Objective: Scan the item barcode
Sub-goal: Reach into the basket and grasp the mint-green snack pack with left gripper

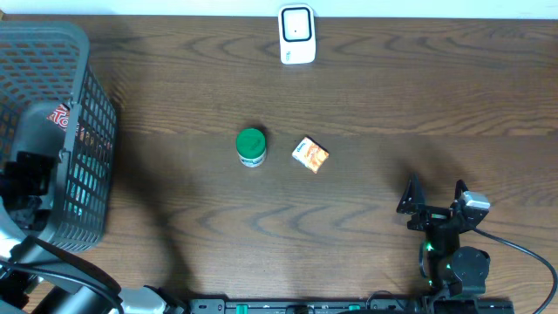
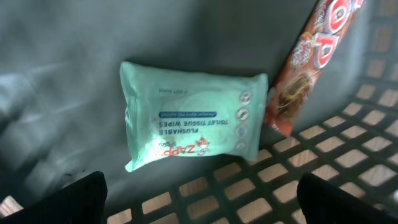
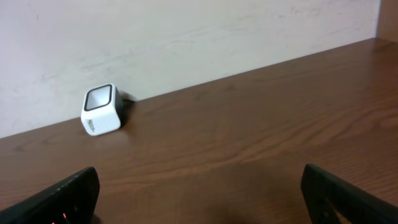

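I should next grab the mint-green wipes across the middle from the printed face with my left gripper, so their bottom side stays free to face the barcode scanner.
The white barcode scanner stands at the table's far edge, and in the right wrist view the scanner sits against the wall. Inside the grey basket lie a mint-green pack of wipes and a red snack pack leaning beside it. My left gripper hangs open over the basket floor just short of the wipes, holding nothing. My right gripper is open and empty above the table at the near right.
A green-lidded jar and a small orange packet lie mid-table. The basket's lattice walls surround my left arm. A cable trails from the right arm's wrist.
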### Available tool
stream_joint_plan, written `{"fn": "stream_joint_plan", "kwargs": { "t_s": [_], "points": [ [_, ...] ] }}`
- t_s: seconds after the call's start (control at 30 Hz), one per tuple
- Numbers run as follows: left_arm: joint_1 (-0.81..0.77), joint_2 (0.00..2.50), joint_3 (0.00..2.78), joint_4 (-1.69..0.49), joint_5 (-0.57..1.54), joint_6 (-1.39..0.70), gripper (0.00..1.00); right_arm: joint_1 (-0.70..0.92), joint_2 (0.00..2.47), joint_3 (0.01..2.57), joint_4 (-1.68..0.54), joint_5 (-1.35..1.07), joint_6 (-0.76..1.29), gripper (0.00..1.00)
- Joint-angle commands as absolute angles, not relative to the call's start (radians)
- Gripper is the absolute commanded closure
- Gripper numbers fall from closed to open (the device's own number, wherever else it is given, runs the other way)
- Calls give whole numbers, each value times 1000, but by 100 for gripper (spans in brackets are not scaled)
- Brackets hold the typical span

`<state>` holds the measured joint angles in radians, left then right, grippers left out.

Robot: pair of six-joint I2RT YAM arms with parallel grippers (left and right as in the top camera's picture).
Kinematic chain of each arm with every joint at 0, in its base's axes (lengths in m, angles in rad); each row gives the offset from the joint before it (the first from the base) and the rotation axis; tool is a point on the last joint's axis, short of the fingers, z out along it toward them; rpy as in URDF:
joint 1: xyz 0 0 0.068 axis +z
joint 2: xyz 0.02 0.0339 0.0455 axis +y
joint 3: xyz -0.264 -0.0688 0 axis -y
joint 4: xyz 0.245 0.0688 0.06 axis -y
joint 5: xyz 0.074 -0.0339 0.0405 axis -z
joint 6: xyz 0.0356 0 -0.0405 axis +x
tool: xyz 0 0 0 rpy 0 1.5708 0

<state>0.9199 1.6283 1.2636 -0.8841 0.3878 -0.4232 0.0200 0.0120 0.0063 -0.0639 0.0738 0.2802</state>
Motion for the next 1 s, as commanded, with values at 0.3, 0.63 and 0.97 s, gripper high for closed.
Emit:
{"fn": "stream_joint_plan", "kwargs": {
  "t_s": [0.3, 0.63, 0.97],
  "points": [
    [920, 1621, 1109, -768, 347, -455, 2, 26, 7, 6, -68, 69, 272, 1],
    [920, 1633, 1096, -783, 250, -470, 2, 26, 7, 6, -68, 69, 272, 1],
    [903, 1755, 1096, -756, 292, -489, 2, 26, 7, 6, -68, 69, 272, 1]
  ]
}}
